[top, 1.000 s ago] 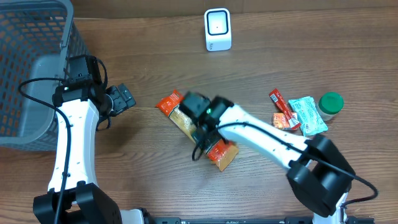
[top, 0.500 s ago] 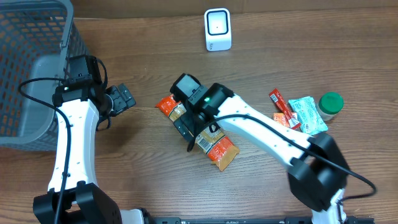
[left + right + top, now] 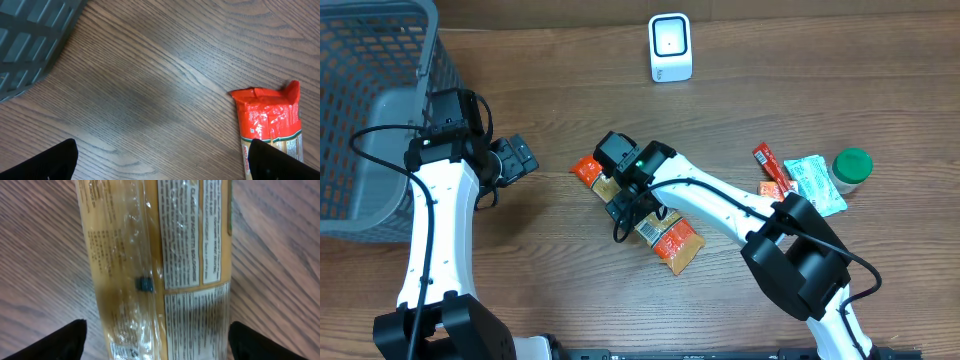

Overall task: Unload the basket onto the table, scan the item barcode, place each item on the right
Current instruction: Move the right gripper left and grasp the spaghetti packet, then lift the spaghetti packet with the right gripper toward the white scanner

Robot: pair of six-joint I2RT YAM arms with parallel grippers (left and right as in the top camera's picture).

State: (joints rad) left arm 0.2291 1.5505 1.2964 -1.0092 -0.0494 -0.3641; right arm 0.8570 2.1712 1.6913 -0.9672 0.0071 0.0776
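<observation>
In the right wrist view, the packet's body lies between my fingers along its long edges, so it is time for my right gripper to close and catch the packet now.
A long spaghetti packet [image 3: 665,238] with orange-red ends lies diagonally on the wooden table at the centre. My right gripper [image 3: 625,195] hangs over its upper half. In the right wrist view the packet [image 3: 155,255] runs between the two dark fingertips [image 3: 62,340], printed white label up, with a gap on each side, so the right gripper [image 3: 160,347] is open around it. The white scanner [image 3: 670,47] stands at the back centre. My left gripper [image 3: 515,158] is open over bare wood to the left. Its view shows the packet's red end [image 3: 270,120] by the right finger.
A grey mesh basket [image 3: 370,100] fills the back left corner, and its edge [image 3: 30,30] shows in the left wrist view. At the right lie red sachets [image 3: 770,175], a teal pouch [image 3: 813,183] and a green-lidded jar [image 3: 851,167].
My right gripper has slid up and left along the packet, from its lower half to its upper half, and its jaws have narrowed slightly. The left arm has not moved.
</observation>
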